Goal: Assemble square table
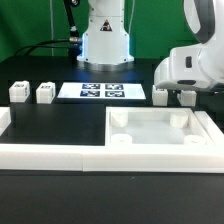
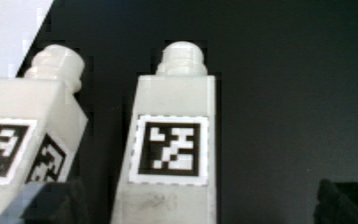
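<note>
Next, my gripper should grab the white leg between its fingers by its square tagged body [image 2: 169, 150]. The leg then goes into the tabletop's corner hole.
The white square tabletop [image 1: 160, 131] lies tray-side up at the front right, with corner holes showing. Two white tagged legs [image 1: 17, 92] [image 1: 45, 92] lie flat at the exterior view's left. Two more legs lie side by side under the wrist: one [image 2: 176, 130] between my fingers, the other [image 2: 34, 115] beside it, both with tags facing up. My gripper [image 1: 173, 96] [image 2: 197, 205] hangs just behind the tabletop's far edge. It is open, with one dark fingertip [image 2: 43, 205] on one side of the middle leg and the other well off on the other side, not touching it.
The marker board [image 1: 103, 91] lies flat in the middle, in front of the robot base [image 1: 105, 40]. A long low white border wall [image 1: 50, 155] runs along the front and turns up at the exterior view's left, touching the tabletop.
</note>
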You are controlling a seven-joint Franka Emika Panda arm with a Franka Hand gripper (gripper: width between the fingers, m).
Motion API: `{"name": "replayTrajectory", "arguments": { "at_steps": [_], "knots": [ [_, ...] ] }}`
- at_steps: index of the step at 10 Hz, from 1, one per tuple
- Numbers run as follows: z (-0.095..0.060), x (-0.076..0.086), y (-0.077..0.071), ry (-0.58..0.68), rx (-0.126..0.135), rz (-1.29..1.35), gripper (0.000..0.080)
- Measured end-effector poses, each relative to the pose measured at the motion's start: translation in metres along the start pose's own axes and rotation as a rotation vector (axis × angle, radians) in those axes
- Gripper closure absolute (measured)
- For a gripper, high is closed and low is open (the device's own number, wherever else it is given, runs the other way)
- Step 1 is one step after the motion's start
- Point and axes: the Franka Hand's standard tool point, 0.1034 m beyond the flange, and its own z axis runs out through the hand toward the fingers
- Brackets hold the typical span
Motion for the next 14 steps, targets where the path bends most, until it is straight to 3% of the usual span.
{"name": "replayTrajectory", "arguments": {
  "at_steps": [4,7,9,14],
  "knots": [
    [0.028,-0.003,-0.002,-0.089,-0.015,0.015,0.015],
    [0.029,-0.003,-0.002,-0.092,-0.016,0.015,0.0175],
    [0.029,-0.003,-0.002,-0.092,-0.016,0.014,0.0518],
    [0.029,-0.003,-0.002,-0.093,-0.016,0.014,0.0514]
  ]
}}
